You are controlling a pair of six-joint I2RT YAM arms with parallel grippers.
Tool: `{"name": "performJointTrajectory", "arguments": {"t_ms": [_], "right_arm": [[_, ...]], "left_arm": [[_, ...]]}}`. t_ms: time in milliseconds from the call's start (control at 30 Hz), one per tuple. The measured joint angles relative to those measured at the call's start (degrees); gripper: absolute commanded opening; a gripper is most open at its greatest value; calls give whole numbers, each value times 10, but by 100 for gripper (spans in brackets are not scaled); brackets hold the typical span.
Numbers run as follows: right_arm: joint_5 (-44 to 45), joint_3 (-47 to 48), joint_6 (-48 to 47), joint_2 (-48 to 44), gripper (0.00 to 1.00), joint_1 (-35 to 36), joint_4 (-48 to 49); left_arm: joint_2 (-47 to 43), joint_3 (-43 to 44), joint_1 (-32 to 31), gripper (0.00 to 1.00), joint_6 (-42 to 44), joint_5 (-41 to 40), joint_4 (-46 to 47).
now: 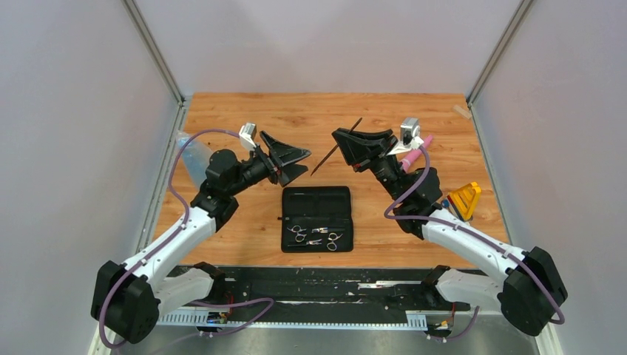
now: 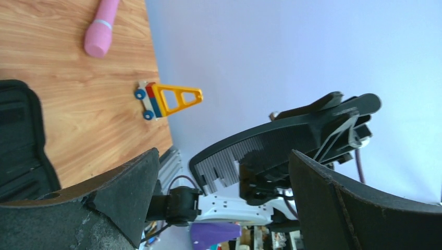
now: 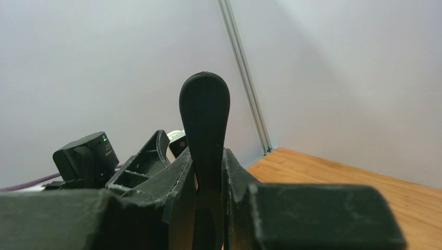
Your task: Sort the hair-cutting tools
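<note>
I will pick up the black comb by its toothed end (image 1: 318, 167) (image 2: 218, 164) with my left gripper next. The comb's rounded end then stays free to go into the case.
My right gripper (image 1: 344, 143) is raised above the table and shut on a slim black comb (image 1: 333, 151) that slants from upper right to lower left. In the right wrist view the comb's rounded end (image 3: 204, 117) stands up between the closed fingers (image 3: 237, 177). My left gripper (image 1: 299, 160) is open and empty, raised and facing the right one. In the left wrist view the comb's teeth (image 2: 234, 156) show between my spread fingers (image 2: 125, 192). Two silver scissors (image 1: 298, 233) (image 1: 333, 240) lie in the open black case (image 1: 316, 200). I cannot make out a second comb.
A pink tapered tool (image 1: 418, 150) lies behind the right arm, also in the left wrist view (image 2: 101, 28). A yellow toy (image 1: 464, 200) sits at the right, also in the left wrist view (image 2: 169, 100). A translucent blue bottle (image 1: 194, 157) lies at the left edge.
</note>
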Motion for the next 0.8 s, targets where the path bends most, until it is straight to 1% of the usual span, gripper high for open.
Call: {"name": "performJointTrajectory", "arguments": {"t_ms": [333,467,533,600,667,767,800], "right_arm": [[-30,-14,-7,24,0,0,63],[-33,-14,-10,25,0,0,88],[-37,-14,-11,26,0,0,99],[-42,-15,-11,28,0,0,114],[-48,-20,-11,32,0,0,130],[-52,-30,-11,39,0,0,151],[-54,-31,-10,40,0,0,157]], "left_arm": [[52,-4,-27,100,-83,20,76],[60,-20,-30,96,-114,23,108],[63,-23,-30,92,-129,24,123],[67,-24,-30,85,-147,24,143],[71,-24,-30,75,-164,24,167],[74,-28,-33,67,-186,23,200],[75,-32,-33,62,-193,21,209]]}}
